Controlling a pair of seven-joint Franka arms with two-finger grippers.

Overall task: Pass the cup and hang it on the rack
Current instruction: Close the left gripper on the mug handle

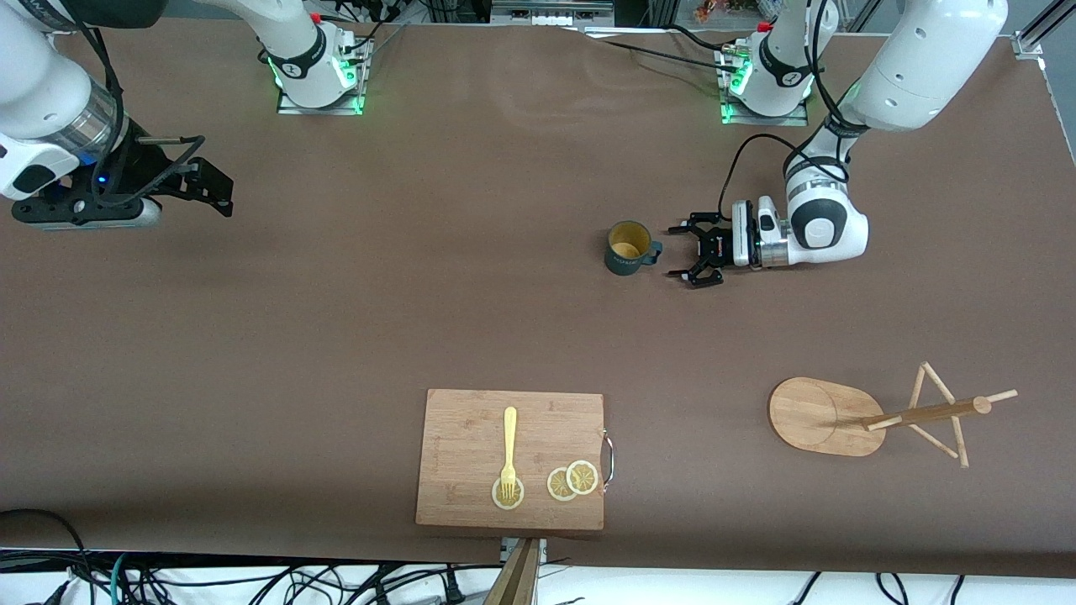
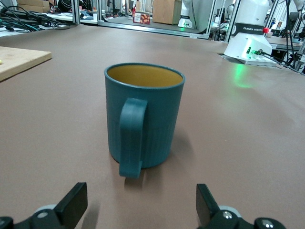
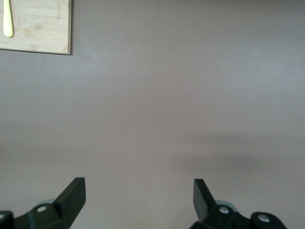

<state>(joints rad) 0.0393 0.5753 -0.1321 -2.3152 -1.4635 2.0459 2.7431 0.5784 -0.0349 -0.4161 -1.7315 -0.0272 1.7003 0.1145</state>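
My left fingers must move about 4 cm toward the cup's handle (image 1: 651,255) before closing on it.
The dark teal cup (image 1: 630,246) with a yellow inside stands upright on the brown table, its handle (image 1: 654,249) turned toward my left gripper (image 1: 674,251). That gripper is open and empty, low over the table, just short of the handle on the side of the left arm's end. In the left wrist view the cup (image 2: 145,119) fills the middle, its handle facing the open gripper (image 2: 141,207). The wooden rack (image 1: 828,416) sits nearer the front camera, toward the left arm's end. My right gripper (image 1: 220,192) waits open and empty above the table at the right arm's end, as its wrist view (image 3: 139,198) shows.
A bamboo cutting board (image 1: 513,458) lies near the table's front edge with a yellow fork (image 1: 509,449) and lemon slices (image 1: 572,481) on it. Its corner shows in the right wrist view (image 3: 35,26). Cables hang along the front edge.
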